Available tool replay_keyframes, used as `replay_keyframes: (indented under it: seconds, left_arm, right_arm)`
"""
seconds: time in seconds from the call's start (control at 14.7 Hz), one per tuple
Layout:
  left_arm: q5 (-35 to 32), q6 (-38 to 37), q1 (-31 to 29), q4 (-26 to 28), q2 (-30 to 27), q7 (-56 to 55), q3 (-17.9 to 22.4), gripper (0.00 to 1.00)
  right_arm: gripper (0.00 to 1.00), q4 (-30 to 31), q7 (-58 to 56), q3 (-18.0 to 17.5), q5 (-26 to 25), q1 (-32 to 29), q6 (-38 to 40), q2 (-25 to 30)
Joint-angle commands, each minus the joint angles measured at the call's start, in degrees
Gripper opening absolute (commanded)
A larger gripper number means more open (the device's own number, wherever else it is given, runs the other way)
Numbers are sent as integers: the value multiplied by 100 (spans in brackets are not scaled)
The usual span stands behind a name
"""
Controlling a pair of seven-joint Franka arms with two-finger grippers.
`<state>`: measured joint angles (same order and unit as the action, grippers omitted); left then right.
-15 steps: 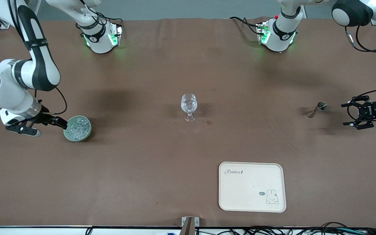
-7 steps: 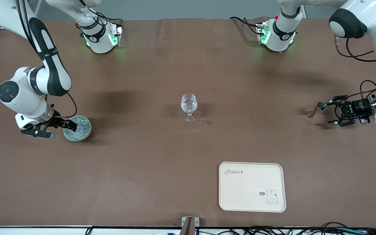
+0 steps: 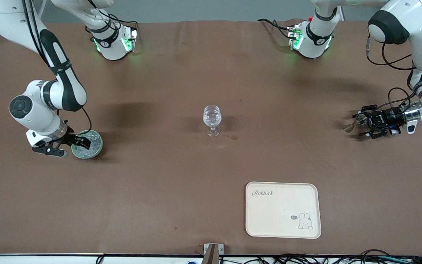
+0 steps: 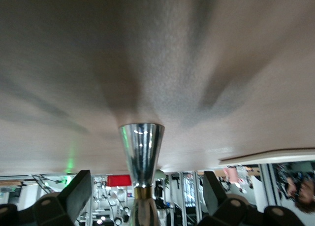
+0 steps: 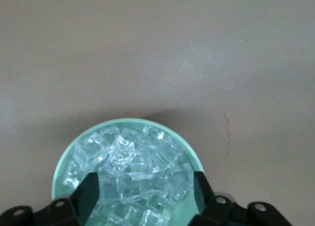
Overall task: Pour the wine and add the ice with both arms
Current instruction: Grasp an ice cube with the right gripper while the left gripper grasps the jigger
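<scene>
My left gripper grips the metal jigger by its narrow gold-banded middle [image 4: 143, 192] next, which leaves its cup free to pour wine.
A pale green bowl [image 3: 99, 147] of ice [image 3: 92, 140] stands toward the right arm's end of the table. My right gripper [image 3: 81, 142] hovers above it. In the right wrist view its black fingers [image 5: 91, 190] stand apart above the ice [image 5: 133, 167], not yet inside the bowl [image 5: 64, 163]. My left gripper [image 3: 360, 123] is open around a shiny metal jigger [image 3: 350, 126] toward the left arm's end. The jigger [image 4: 141, 149] stands upright between the fingers [image 4: 75, 195], which do not touch it. A clear stemmed glass [image 3: 212, 119] stands mid-table. No wine shows.
A cream tray [image 3: 283, 209] with a rabbit print lies nearer the front camera than the glass, toward the left arm's end. A small dark stain [image 3: 234, 137] marks the brown cloth beside the glass. Cables run along the table's front edge.
My right gripper has slid from the bowl's rim in over the ice and its fingers have narrowed a little. My left gripper has moved in until it straddles the jigger.
</scene>
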<state>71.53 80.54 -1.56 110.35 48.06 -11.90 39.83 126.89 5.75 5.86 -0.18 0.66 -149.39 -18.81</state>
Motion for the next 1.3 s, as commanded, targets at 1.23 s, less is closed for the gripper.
replay_keyframes:
  seconds: [1.23]
  left_arm:
    - [740,-723,-275,277,142,-14,-2,61]
  right_arm:
    - [61,345,234,-23,97,40,-776,-272]
